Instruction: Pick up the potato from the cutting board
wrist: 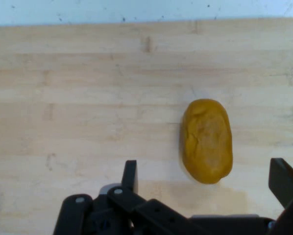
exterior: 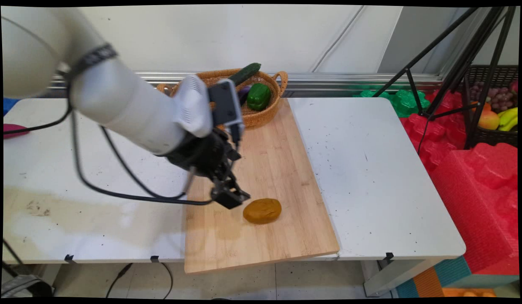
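My gripper is to grab the potato across its narrow middle [exterior: 262, 210] next, so the potato can go into the wicker basket [exterior: 263, 117].
A brownish-yellow potato [exterior: 262, 210] [wrist: 207, 141] lies on a wooden cutting board [exterior: 277, 164] [wrist: 87, 98], toward the board's near end. My black gripper [exterior: 229, 196] [wrist: 204, 171] hangs well above the board, a little to the left of the potato in the main view. In the hand view the fingers [wrist: 130, 174] stand wide open, with the potato's near end lying between them. Nothing is held and the fingers are not touching the potato.
At the board's far end stands a wicker basket [exterior: 273, 107] holding a green pepper [exterior: 258, 96], a cucumber [exterior: 245, 73] and something purple. A pink object [exterior: 14, 128] lies at the table's left edge. Right of the table are a black tripod [exterior: 455, 71], red foam blocks [exterior: 476, 181] and a fruit crate [exterior: 495, 105].
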`<state>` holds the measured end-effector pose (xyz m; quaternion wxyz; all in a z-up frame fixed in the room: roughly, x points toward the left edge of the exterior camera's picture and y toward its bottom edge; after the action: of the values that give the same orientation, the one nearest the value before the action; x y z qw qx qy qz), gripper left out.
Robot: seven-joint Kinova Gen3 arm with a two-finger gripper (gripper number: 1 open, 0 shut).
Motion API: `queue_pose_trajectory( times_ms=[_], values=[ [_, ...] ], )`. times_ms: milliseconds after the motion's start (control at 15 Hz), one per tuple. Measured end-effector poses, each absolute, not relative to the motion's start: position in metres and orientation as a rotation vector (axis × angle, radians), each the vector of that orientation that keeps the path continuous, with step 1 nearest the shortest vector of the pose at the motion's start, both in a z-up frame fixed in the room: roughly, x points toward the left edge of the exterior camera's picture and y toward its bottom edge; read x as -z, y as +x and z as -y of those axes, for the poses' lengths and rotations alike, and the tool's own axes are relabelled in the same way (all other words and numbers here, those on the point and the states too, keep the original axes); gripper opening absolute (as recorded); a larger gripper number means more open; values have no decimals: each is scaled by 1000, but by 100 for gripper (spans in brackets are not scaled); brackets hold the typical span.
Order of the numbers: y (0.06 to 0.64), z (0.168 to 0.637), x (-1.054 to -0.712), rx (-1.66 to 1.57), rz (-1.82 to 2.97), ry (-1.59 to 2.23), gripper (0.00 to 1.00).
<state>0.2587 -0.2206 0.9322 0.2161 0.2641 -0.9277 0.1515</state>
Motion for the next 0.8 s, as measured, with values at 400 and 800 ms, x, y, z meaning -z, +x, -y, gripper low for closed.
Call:
queue_pose_trajectory(
  times_ms=[400,800],
  values=[
    [218,255,-882,-360,2649,727,100],
    [192,275,-843,-302,2692,720,100]
  ],
)
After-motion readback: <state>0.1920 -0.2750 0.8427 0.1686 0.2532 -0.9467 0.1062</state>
